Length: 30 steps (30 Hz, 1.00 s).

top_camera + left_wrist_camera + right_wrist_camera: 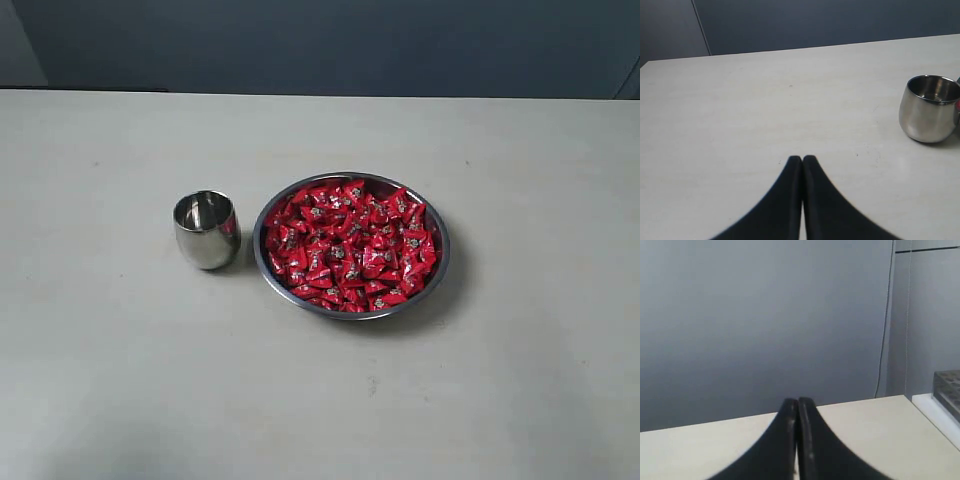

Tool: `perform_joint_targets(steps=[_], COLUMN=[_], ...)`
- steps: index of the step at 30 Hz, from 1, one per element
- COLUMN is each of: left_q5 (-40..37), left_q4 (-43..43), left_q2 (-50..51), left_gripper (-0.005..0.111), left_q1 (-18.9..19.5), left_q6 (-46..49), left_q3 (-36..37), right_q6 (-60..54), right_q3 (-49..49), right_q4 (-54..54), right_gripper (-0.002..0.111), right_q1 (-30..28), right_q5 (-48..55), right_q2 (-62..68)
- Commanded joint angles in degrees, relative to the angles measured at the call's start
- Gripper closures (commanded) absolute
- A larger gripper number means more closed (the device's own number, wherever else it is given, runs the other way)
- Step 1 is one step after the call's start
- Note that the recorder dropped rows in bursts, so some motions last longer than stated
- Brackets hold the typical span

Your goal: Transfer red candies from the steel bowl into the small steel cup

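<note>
My right gripper will fill the small steel cup [207, 230], so it will next grab a red candy by its crimped wrapper end [318, 240].
A wide steel bowl [434, 268] heaped with red candies [350, 245] sits at the middle of the pale table. Just to its left stands the small steel cup [207, 230], upright, with no candy visible inside. Neither arm shows in the exterior view. In the left wrist view the cup [929, 108] stands off to one side, well away from my left gripper [802, 159], whose black fingers are pressed together with nothing between them. My right gripper [798, 401] is also shut and empty, facing the grey wall above the table's far edge; bowl and cup are out of that view.
The pale table [120, 380] spreads wide around bowl and cup. A dark wall [320, 45] runs behind it. In the right wrist view a thin cable [885, 320] hangs down the wall and a dark grid-like object [949, 390] sits beyond the table's corner.
</note>
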<state>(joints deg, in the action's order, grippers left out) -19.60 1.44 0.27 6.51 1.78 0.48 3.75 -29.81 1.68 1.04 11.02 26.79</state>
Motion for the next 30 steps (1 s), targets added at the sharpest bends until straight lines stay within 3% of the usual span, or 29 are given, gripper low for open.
perform_joint_targets(steps=[1, 6, 14, 18, 20, 21, 23, 26, 30], left_q5=[0.31, 0.31, 0.31, 0.31, 0.31, 0.31, 0.31, 0.31, 0.31], left_q4=[0.11, 0.11, 0.11, 0.11, 0.11, 0.11, 0.11, 0.11, 0.11], left_q2=[-0.27, -0.27, -0.27, -0.27, -0.27, -0.27, -0.27, -0.27, -0.27], left_gripper=[0.106, 0.106, 0.106, 0.106, 0.106, 0.106, 0.106, 0.106, 0.106], left_q1=[-0.31, -0.31, -0.31, -0.31, -0.31, -0.31, -0.31, -0.31, -0.31], left_q6=[-0.10, -0.10, -0.10, -0.10, -0.10, -0.10, -0.10, -0.10, -0.10], left_q3=[-0.48, -0.48, -0.48, -0.48, -0.48, -0.48, -0.48, -0.48, -0.48], right_q6=[-0.07, -4.90, -19.31, -25.27, -25.27, -25.27, -25.27, -25.27, -24.74], right_q3=[-0.35, -0.79, -8.21, -14.18, -16.63, -18.36, -21.29, -27.00, -34.97], right_q4=[3.32, 7.92, 15.16, 18.52, 18.52, 18.52, 18.52, 20.88, 21.07], right_gripper=[0.108, 0.109, 0.109, 0.109, 0.097, 0.082, 0.068, 0.068, 0.068], right_q1=[-0.33, 3.14, 15.03, 22.96, 27.00, 29.95, 34.43, 39.91, 42.41], right_q5=[1.62, 2.95, 12.03, 17.11, 17.50, 17.64, 17.64, 17.77, 21.09], right_q2=[0.74, 5.24, 20.26, 34.15, 40.76, 45.64, 53.14, 64.12, 76.46])
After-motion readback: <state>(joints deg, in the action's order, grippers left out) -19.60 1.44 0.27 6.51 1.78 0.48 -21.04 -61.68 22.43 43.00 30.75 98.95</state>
